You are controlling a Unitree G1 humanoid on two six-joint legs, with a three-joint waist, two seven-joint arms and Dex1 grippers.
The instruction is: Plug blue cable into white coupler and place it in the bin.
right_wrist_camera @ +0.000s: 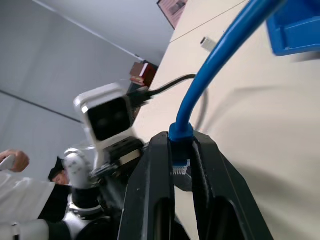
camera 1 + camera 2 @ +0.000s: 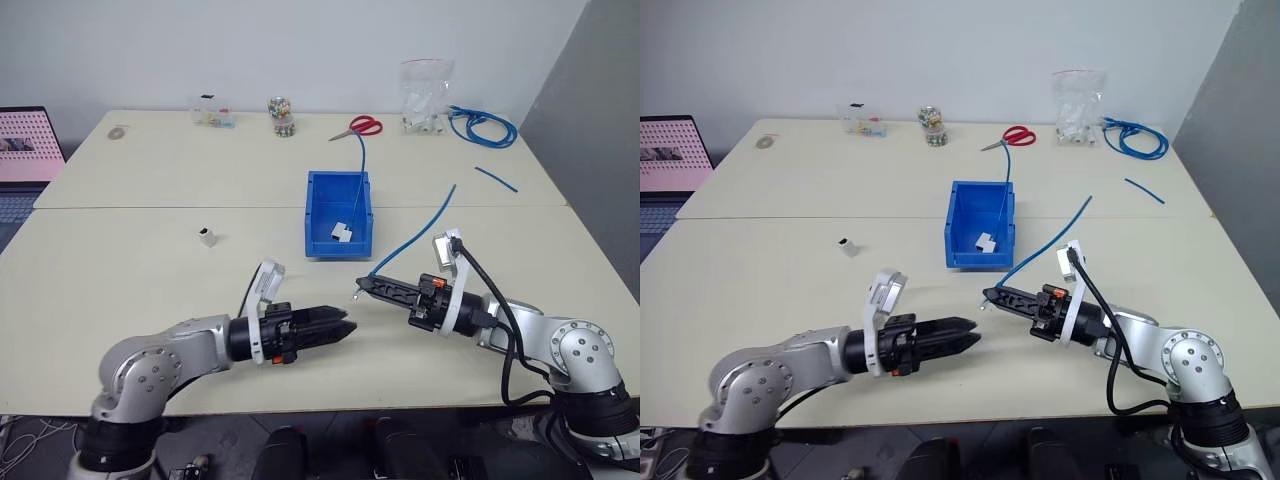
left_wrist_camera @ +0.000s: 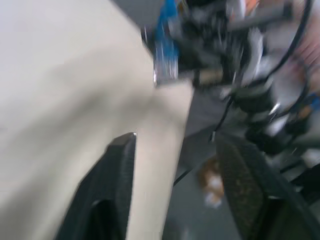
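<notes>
My left gripper grips the white coupler by its sides next, and the coupler's open socket stays free for the blue cable's plug.
My right gripper is shut on the blue cable just behind its clear plug, low over the table's front half. From there the cable runs back and to the right, over the table. A short way left of the plug, my left gripper points toward it, open and with nothing between its fingers. The white coupler stands alone on the table, well to the left of the bin. The blue bin sits mid-table, beyond both grippers.
Inside the bin lies another white block with its own long blue cable. Along the back edge are red scissors, a jar, a plastic bag and a coiled blue cable. A short blue stub lies right; a laptop far left.
</notes>
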